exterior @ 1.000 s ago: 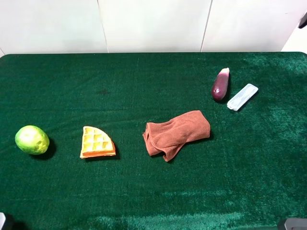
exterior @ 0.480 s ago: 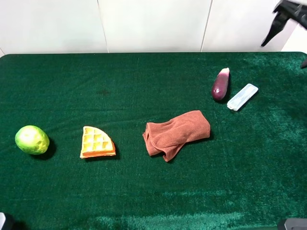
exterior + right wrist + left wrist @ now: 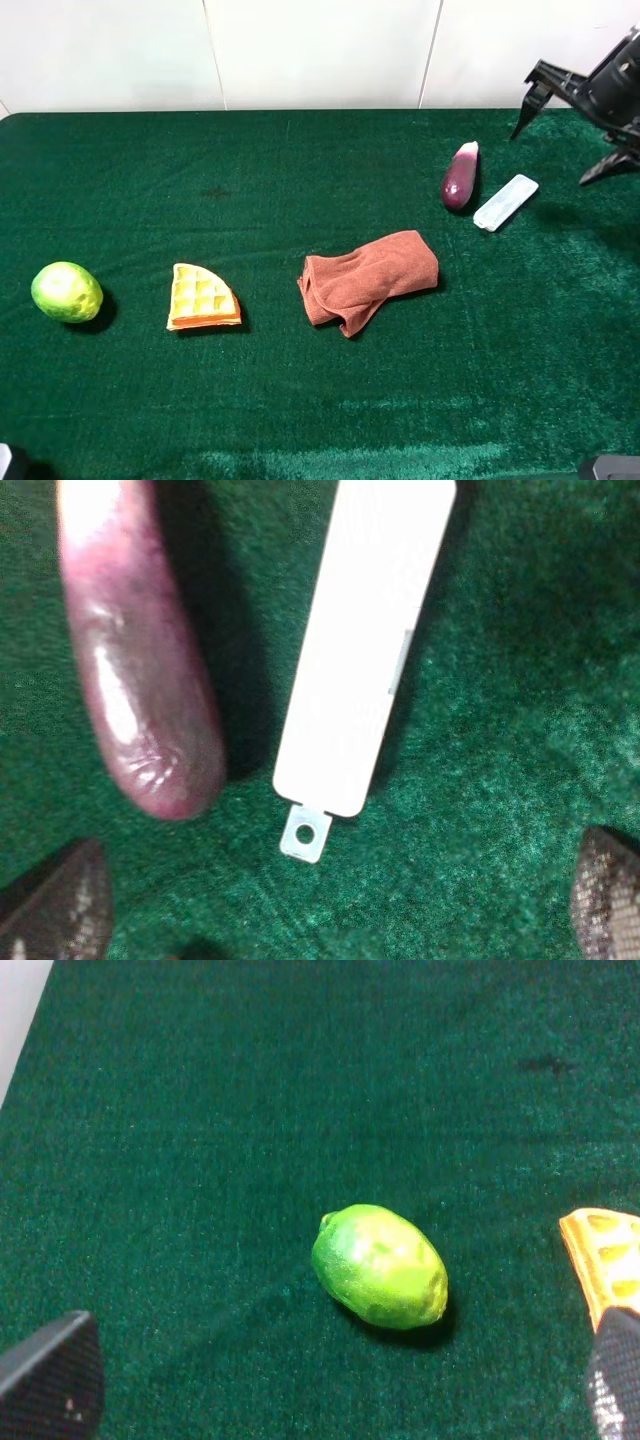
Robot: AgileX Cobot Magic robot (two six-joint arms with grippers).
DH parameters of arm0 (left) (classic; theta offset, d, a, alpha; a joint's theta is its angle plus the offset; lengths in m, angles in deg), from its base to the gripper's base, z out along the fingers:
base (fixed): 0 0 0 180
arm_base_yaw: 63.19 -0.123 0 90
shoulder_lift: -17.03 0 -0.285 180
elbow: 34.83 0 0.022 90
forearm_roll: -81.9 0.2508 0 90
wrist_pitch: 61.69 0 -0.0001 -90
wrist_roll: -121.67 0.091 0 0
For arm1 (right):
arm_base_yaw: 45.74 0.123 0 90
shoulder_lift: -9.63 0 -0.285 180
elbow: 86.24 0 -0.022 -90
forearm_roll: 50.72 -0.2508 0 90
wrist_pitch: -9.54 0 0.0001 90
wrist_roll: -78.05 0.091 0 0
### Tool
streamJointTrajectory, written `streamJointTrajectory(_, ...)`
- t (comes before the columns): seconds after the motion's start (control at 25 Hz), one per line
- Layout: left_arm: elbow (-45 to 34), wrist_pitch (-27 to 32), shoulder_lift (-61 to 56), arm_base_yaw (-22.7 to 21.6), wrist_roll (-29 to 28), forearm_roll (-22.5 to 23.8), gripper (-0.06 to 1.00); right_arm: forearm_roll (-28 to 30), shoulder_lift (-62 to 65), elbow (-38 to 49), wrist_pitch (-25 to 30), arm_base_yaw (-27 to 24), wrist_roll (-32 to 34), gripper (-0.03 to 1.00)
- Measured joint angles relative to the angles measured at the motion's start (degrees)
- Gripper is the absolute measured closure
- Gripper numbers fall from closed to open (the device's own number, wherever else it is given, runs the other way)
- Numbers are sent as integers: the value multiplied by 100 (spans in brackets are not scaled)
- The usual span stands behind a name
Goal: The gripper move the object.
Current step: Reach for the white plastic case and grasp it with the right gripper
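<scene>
Next, my right gripper grabs the pale flat bar (image 3: 505,202) around its middle to move the object.
The object, a pale bluish-white flat bar (image 3: 505,202), lies on the green cloth at the far right, just right of the purple eggplant (image 3: 460,176). In the right wrist view the bar (image 3: 365,640) lies beside the eggplant (image 3: 135,650), with a small tab and hole at one end. My right gripper (image 3: 572,125) is open, hanging above and behind the bar, its fingertips (image 3: 55,905) spread wide. My left gripper (image 3: 330,1385) is open and empty, out of the high view, over a green fruit (image 3: 380,1265).
A brown cloth (image 3: 368,278) lies crumpled mid-table. A waffle wedge (image 3: 202,297) and the green fruit (image 3: 66,291) lie at the left. The waffle's edge (image 3: 605,1260) shows in the left wrist view. A white tiled wall (image 3: 320,50) stands behind the table's far edge.
My right gripper has come in from the top right corner and moved down and left toward the bar. Nothing on the table has moved.
</scene>
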Motion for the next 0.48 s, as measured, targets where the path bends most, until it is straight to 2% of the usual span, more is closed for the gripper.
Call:
streamJointTrajectory(0.24, 0, 0, 0, 0, 0, 0, -3, 276, -333, -55, -119, 173, 507, 27)
streamJointTrajectory(0.48, 0, 0, 0, 0, 0, 0, -3, 500, -864, -600, 97, 287, 769, 27)
